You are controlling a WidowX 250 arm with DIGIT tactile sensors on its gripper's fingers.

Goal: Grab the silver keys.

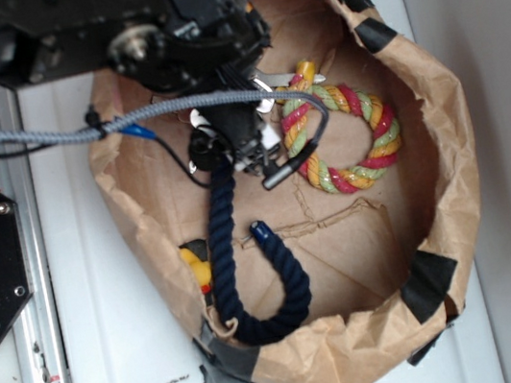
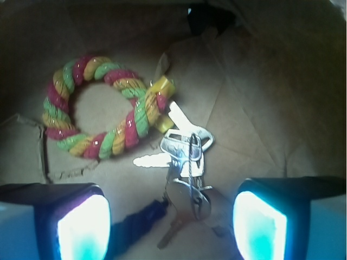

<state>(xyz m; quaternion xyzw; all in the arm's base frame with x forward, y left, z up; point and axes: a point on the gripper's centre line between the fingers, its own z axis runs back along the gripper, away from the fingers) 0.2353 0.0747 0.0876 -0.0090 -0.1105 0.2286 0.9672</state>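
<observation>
My gripper grabs the silver keys by their ringed heads next, to lift them out of the paper bag.
The silver keys [image 2: 184, 162] lie fanned on the brown paper floor of the bag, just below the multicoloured rope ring [image 2: 103, 105]. In the wrist view my gripper [image 2: 172, 227] is open, its two glowing pads either side of the lower keys, not touching them. In the exterior view the gripper [image 1: 247, 149] hangs inside the bag and hides most of the keys [image 1: 263, 83]; only a sliver of metal shows beside the rope ring [image 1: 344, 138].
The brown paper bag [image 1: 438, 114] has tall crumpled walls all round. A dark navy rope [image 1: 233, 263] curves along the bag floor, its end [image 2: 143, 216] reaching between my pads. A yellow object [image 1: 195, 264] sits at the bag's left wall.
</observation>
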